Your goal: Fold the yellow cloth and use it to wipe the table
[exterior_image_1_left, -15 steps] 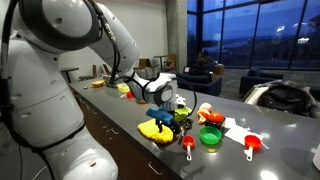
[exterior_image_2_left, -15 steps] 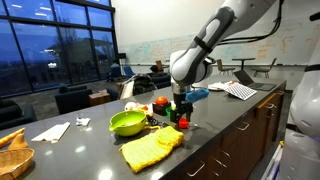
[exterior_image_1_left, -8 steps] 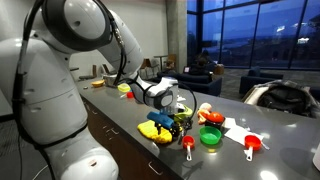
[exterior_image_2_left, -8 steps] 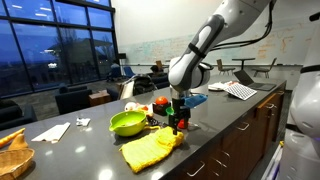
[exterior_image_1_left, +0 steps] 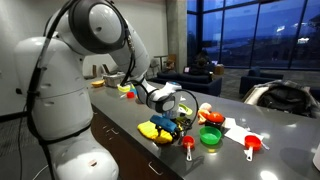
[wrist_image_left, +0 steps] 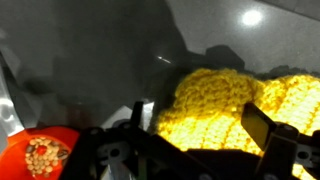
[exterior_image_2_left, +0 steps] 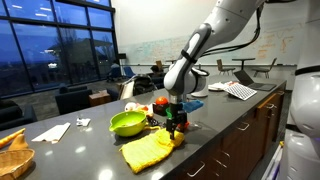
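Note:
I need to grip the yellow cloth (exterior_image_2_left: 150,150) next with my gripper by its end nearest the bowl to fold it over itself, and the rest should stay on the tabletop.
The yellow cloth (exterior_image_2_left: 150,150) lies rumpled near the front edge of the dark glossy table (exterior_image_2_left: 80,152), beside the green bowl. It also shows in the other exterior view (exterior_image_1_left: 155,130) on the table (exterior_image_1_left: 118,108). My gripper (exterior_image_2_left: 175,124) hangs low over the cloth's end nearest the bowl; from this side the gripper (exterior_image_1_left: 177,119) is just above the fabric. In the wrist view the gripper (wrist_image_left: 205,125) stands open, and the knitted cloth (wrist_image_left: 230,100) fills the gap between its two fingers (wrist_image_left: 264,126). I cannot tell whether the pads touch the fabric.
A yellow-green bowl (exterior_image_2_left: 127,123) sits just behind the cloth, with small red and orange items (exterior_image_2_left: 160,103) beside it. Red measuring cups (exterior_image_1_left: 250,145) and a green bowl (exterior_image_1_left: 210,136) stand past the cloth. Papers (exterior_image_2_left: 50,130) and a basket (exterior_image_2_left: 12,150) lie further along the table.
The arm has swung over and the gripper has come down slightly toward the cloth's end. The jaws have stayed open and the cloth has not moved.

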Robot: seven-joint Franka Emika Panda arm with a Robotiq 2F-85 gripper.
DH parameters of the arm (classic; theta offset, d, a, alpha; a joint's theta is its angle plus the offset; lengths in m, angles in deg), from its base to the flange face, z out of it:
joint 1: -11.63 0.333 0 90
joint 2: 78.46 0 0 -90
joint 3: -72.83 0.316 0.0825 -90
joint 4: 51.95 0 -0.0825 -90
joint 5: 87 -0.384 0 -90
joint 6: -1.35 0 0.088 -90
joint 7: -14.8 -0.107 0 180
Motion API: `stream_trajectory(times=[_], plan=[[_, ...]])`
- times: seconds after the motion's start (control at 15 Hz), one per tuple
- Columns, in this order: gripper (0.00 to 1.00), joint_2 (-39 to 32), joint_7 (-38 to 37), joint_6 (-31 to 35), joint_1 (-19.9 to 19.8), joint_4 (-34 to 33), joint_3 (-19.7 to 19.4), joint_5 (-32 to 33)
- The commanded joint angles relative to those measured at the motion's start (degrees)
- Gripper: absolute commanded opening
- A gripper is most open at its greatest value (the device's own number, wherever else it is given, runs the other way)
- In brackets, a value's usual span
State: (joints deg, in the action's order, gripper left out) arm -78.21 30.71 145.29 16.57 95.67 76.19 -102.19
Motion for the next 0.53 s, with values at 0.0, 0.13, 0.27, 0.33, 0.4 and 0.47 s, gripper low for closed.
stream_trajectory(times=[0.0,0.13,0.27,0.33,0.4,0.47], plan=[[1.0,-3.2,3.6,0.4,-0.3,-2.1,0.5,-2.6],[1.0,-4.5,4.2,0.3,-0.6,-2.9,0.7,-2.8],[0.74,-5.2,4.1,0.4,-0.8,-3.4,1.0,-2.3],[0.71,-4.9,4.0,0.2,-0.9,-3.5,1.0,-2.2],[0.64,-4.6,3.9,0.1,-1.0,-3.5,1.1,-2.1],[0.59,-4.3,3.5,0.1,-1.1,-3.5,1.0,-1.6]])
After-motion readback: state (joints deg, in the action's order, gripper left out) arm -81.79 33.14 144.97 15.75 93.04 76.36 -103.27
